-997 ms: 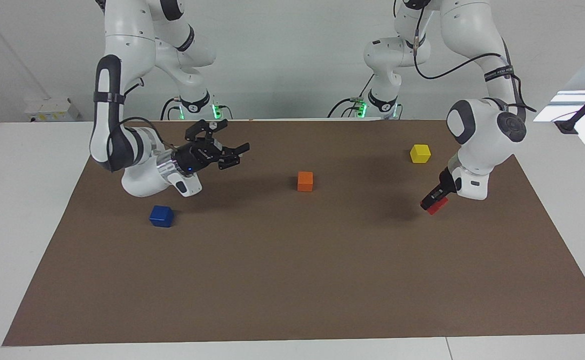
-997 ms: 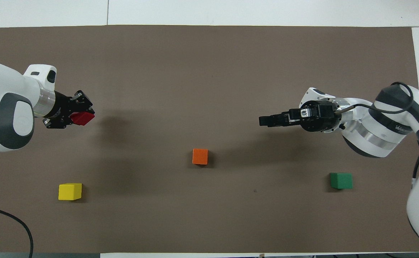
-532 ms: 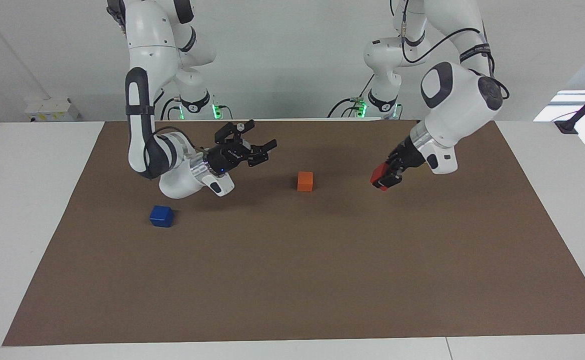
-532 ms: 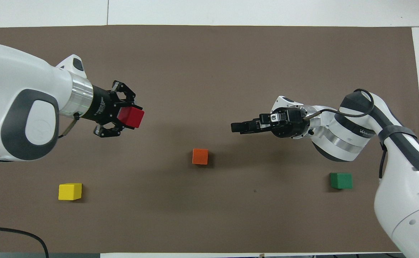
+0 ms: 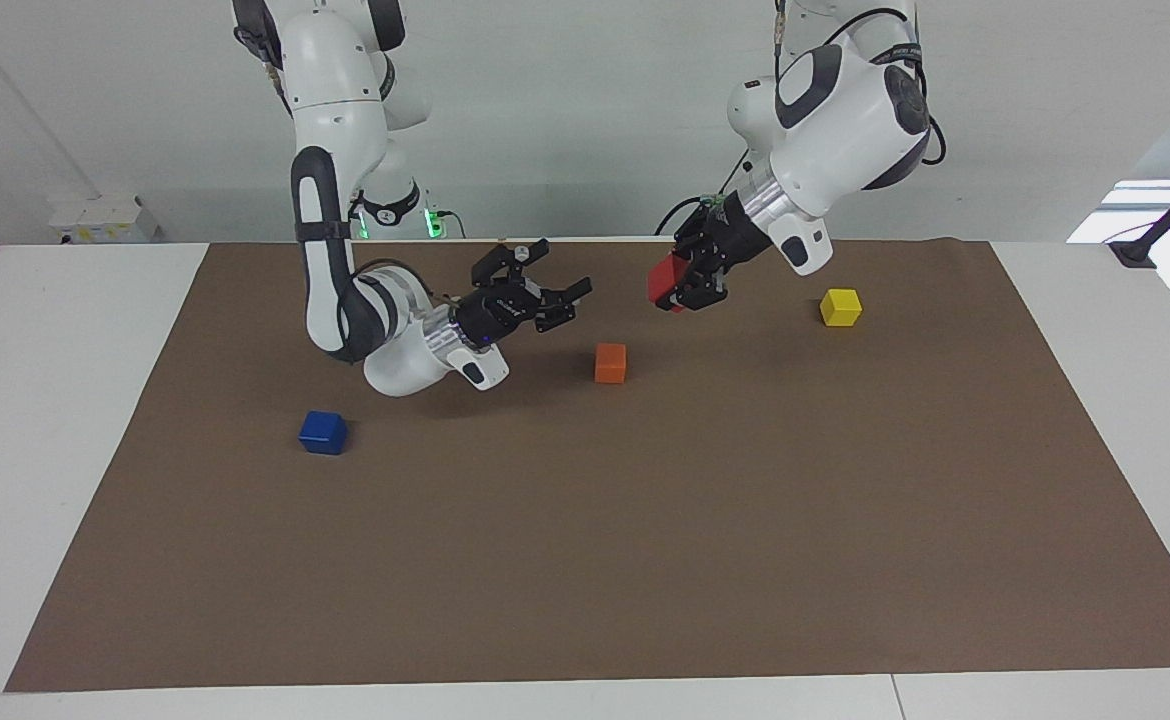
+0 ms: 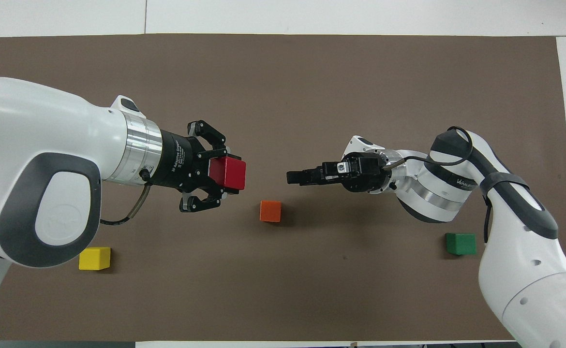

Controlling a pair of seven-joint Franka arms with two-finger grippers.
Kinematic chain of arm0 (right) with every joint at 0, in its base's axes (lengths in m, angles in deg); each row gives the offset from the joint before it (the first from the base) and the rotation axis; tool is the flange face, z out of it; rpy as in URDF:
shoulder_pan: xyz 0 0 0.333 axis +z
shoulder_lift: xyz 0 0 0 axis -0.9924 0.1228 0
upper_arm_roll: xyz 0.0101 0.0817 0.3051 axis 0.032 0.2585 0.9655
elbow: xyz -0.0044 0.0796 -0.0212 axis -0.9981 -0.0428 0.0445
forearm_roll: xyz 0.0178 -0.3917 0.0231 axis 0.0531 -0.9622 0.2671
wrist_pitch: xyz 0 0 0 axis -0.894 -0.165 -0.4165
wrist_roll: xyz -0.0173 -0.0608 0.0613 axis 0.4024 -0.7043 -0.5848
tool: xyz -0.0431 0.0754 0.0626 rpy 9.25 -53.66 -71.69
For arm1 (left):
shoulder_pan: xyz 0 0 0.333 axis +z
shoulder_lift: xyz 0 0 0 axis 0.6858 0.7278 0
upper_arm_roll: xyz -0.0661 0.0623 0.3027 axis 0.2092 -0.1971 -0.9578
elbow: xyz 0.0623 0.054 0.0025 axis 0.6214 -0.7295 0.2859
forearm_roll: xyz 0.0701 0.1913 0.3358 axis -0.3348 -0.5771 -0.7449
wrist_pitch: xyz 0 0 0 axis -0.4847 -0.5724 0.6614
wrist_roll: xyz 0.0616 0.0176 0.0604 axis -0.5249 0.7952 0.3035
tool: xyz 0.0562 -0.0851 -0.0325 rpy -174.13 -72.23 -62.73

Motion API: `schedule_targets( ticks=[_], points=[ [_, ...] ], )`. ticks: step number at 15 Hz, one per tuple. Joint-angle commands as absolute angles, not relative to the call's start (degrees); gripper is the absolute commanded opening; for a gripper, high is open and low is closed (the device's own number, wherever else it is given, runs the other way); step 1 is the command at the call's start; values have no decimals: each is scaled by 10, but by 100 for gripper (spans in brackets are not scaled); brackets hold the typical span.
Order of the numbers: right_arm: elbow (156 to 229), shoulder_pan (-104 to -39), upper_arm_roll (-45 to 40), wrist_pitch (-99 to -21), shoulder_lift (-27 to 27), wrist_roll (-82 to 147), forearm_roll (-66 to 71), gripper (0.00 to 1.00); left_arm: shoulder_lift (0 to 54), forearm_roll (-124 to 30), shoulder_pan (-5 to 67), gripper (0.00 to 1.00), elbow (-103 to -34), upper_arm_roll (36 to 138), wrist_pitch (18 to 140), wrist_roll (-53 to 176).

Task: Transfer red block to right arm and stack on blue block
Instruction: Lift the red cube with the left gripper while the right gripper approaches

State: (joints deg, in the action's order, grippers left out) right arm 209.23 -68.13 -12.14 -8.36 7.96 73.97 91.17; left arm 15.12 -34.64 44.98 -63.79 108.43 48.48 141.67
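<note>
It isn't time to close on the red block yet: in the overhead view, brown mat shows between my right gripper's fingers and the block, so I need to first move my right gripper about 3 cm toward the block and about 1 cm down.
My left gripper (image 5: pixel 678 284) is shut on the red block (image 5: pixel 661 281) and holds it in the air over the mat's middle, above and beside the orange block (image 5: pixel 610 362). In the overhead view this gripper (image 6: pixel 222 175) carries the red block (image 6: pixel 228 173) pointing toward the right gripper (image 6: pixel 290 177). My right gripper (image 5: pixel 561 283) is open and empty, raised over the mat, facing the red block with a gap between them. The blue block (image 5: pixel 323 432) sits on the mat toward the right arm's end, farther from the robots than the right gripper. It is hidden in the overhead view.
A yellow block (image 5: pixel 840 307) lies toward the left arm's end, also in the overhead view (image 6: pixel 95 258). A green block (image 6: pixel 460 243) lies near the right arm's base. The orange block (image 6: pixel 270 211) sits mid-mat. The brown mat (image 5: pixel 585 560) covers the table.
The left gripper has lifted the red block and carried it toward the middle. The right gripper has moved toward the middle too, still open. The gap between them has narrowed.
</note>
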Motion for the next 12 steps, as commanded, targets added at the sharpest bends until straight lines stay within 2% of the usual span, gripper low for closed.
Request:
schedule_targets(
  ticks=[1, 4, 6, 9, 12],
  points=[
    [2092, -673, -120, -100, 81, 757, 923, 100, 114, -312, 457, 0, -649, 1082, 476, 1458],
    [2092, -664, -120, -115, 81, 766, 934, 100, 110, -268, 452, 0, -649, 1082, 491, 1473],
    [2092, -656, -120, -118, 81, 771, 940, 100, 106, -232, 449, 0, -663, 1087, 541, 1477],
    [2092, -654, -120, -119, 81, 772, 947, 100, 80, -138, 444, 0, -715, 1090, 607, 1477],
    [2092, -654, -121, -119, 81, 774, 947, 100, 49, -111, 411, 0, -779, 1089, 659, 1478]
  ],
)
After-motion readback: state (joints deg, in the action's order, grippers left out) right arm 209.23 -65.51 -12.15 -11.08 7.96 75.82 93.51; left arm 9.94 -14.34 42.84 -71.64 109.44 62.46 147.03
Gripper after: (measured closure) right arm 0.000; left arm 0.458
